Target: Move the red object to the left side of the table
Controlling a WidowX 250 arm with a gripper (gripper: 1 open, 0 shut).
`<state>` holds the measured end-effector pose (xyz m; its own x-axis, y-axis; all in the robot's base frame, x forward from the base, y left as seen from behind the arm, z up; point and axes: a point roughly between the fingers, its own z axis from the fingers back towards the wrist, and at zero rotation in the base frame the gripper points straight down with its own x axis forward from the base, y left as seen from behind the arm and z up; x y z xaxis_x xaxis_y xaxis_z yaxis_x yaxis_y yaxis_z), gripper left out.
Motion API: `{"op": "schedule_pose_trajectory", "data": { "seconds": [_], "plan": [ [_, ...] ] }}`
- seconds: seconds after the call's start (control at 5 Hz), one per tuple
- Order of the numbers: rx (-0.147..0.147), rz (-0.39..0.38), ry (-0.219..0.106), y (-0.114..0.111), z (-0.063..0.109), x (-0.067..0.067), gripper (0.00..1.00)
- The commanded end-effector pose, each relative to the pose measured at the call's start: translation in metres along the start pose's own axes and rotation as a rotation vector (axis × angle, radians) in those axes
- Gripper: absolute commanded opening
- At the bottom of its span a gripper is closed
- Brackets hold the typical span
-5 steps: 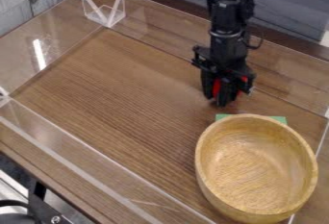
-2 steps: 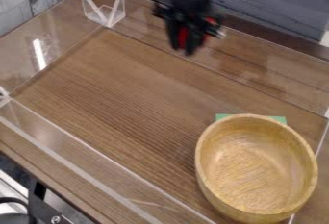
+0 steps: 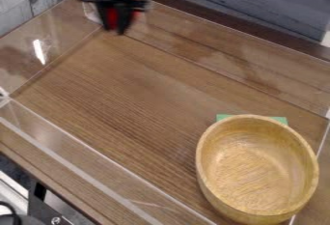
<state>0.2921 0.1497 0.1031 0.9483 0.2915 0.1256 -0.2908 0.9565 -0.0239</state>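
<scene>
My gripper keeps hold of the red object for now, until it is lower, since the red object still hangs above the wooden table.
My gripper (image 3: pixel 119 20) hangs over the far left part of the table (image 3: pixel 129 94), near the back wall, blurred by motion. It is shut on the red object (image 3: pixel 120 16), which shows as a small red patch between the dark fingers, lifted off the wood. Most of the arm above is cut off by the frame's top edge.
A large light wooden bowl (image 3: pixel 256 169) stands at the front right, with a green pad (image 3: pixel 230 119) peeking out behind it. Low clear acrylic walls (image 3: pixel 52 123) border the table on the left and front. A clear bracket sits at the far left corner, behind the gripper.
The gripper has risen and carried the red object from just behind the bowl on the right across to the far left of the table.
</scene>
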Motion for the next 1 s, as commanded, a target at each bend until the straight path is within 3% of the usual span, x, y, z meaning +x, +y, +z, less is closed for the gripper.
{"op": "schedule_pose_trajectory", "data": {
  "seconds": [0.0,0.4,0.8],
  "plan": [
    [0.030,0.029,-0.051,0.034,0.003,0.017,0.00],
    [0.045,0.071,-0.021,0.040,-0.034,0.008,0.00],
    [0.040,0.104,0.014,0.058,-0.057,-0.004,0.00]
  ]
}}
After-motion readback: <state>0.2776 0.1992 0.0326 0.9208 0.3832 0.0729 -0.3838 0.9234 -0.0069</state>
